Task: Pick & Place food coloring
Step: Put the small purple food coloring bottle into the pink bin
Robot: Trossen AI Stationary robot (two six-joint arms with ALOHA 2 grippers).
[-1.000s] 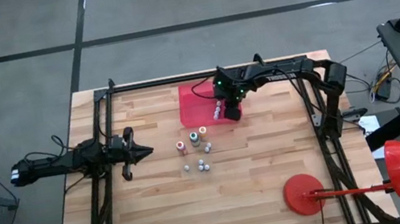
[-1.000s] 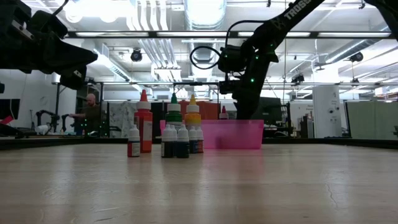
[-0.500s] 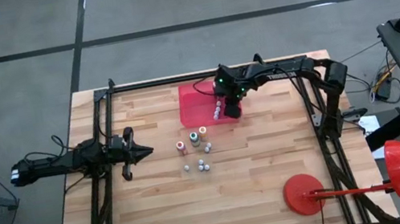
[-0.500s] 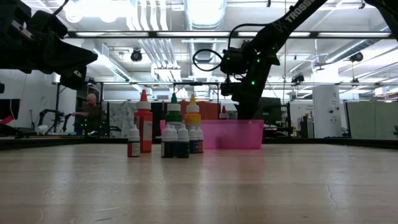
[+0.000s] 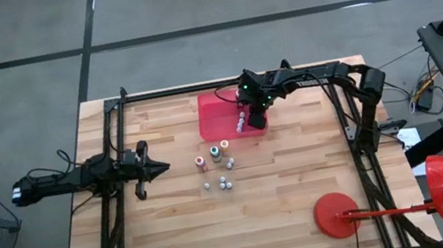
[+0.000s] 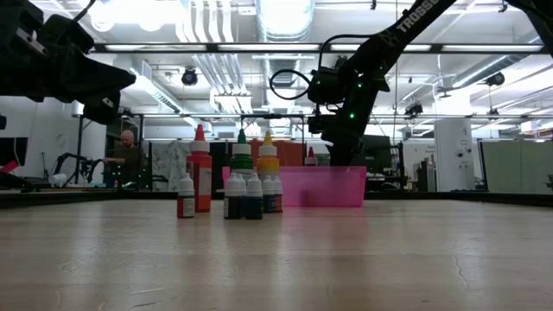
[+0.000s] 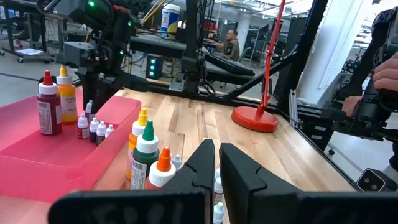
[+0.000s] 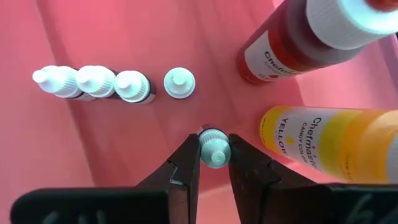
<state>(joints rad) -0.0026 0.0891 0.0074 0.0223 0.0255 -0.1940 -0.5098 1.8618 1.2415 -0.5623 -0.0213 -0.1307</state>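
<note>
My right gripper should open now, because the small bottle [image 8: 214, 148] is low in the red tray [image 8: 143, 143], level with the row there, and the bottle would stay standing.
A flat red tray [image 5: 215, 107] sits at the far middle of the table. In it stand a big red bottle [image 8: 298, 37], a big yellow bottle [image 8: 323, 143] and a row of small white-capped food coloring bottles [image 8: 96, 82]. My right gripper [image 8: 213, 163] reaches down into the tray, shut on one more small bottle [image 8: 213, 151]. More food coloring bottles [image 5: 218, 165], three tall ones and several small ones, stand upright on the wood in front of the tray. My left gripper [image 5: 161, 167] hovers shut at the table's left side and holds nothing. My right gripper pinches the small bottle's white cap [image 8: 213, 155] between its two fingertips [image 8: 186, 163], one on either side. The fingers come steeply from above. The bottle stays upright below them, over the tray floor; whether its bottom rests on the tray, I cannot tell.
A red stand with a round base [image 5: 336, 213] sits at the near right corner. Black frame rails [image 5: 119, 159] run along the table's left, right and far sides. The big yellow bottle stands close beside my right fingers. Bare wood lies in front of the loose bottles.
</note>
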